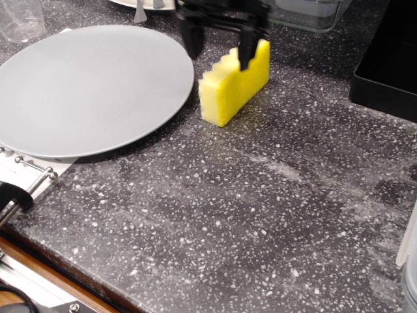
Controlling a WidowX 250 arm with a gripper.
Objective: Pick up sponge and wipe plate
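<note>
Next, my gripper grabs the yellow sponge by its wavy top edge (228,60) to wipe the grey plate (85,88).
The yellow sponge (232,85) stands on its long edge on the dark speckled counter, wavy ridged edge up, just right of the plate. The large round grey plate (85,88) lies flat at the upper left. My black gripper (219,49) is open and empty at the top of the view, above the sponge's far end. One finger hangs over the plate's right rim. The other finger is in front of the sponge's top right corner. The gripper's upper body is cut off by the frame's top edge.
A clear cup (21,19) stands at the top left. A white dish (140,3) shows at the top edge. A clear container (306,13) sits at the top, a black tray (388,62) at the right. A metal rack (23,176) lies at the lower left, by the counter's front edge.
</note>
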